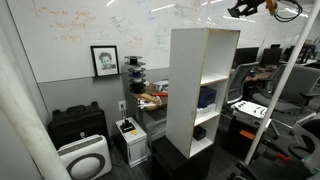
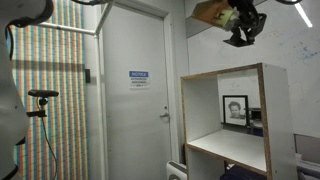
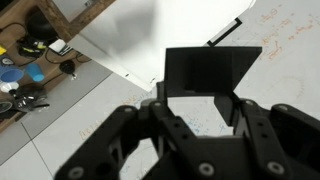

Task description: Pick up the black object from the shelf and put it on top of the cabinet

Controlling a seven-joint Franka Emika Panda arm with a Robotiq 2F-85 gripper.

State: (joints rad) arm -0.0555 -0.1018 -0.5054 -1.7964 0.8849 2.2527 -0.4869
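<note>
The black object would fall beside the cabinet [image 1: 188,90] if released now; I should move my gripper about 6 cm outward and lower it about 6 cm first, then let go.
The tall white cabinet [image 1: 188,90] stands mid-room, and its flat top [image 2: 225,71] is bare in both exterior views. My gripper [image 1: 246,9] hangs high above that top and off to one side, fingers roughly level [image 2: 243,30]. In the wrist view the gripper [image 3: 205,88] is shut on a small dark piece, the black object [image 3: 196,65], held between the fingertips. Its details do not show. White shelf boards [image 1: 212,111] divide the cabinet, and one shelf [image 2: 235,150] shows bare.
A blue object [image 1: 207,97] sits in a middle compartment and a blocky black item [image 1: 200,131] in the one below. A low black case [image 1: 78,125], a white air purifier [image 1: 85,158] and a cluttered desk [image 1: 150,100] stand nearby. A whiteboard wall with a framed portrait [image 1: 104,60] is behind.
</note>
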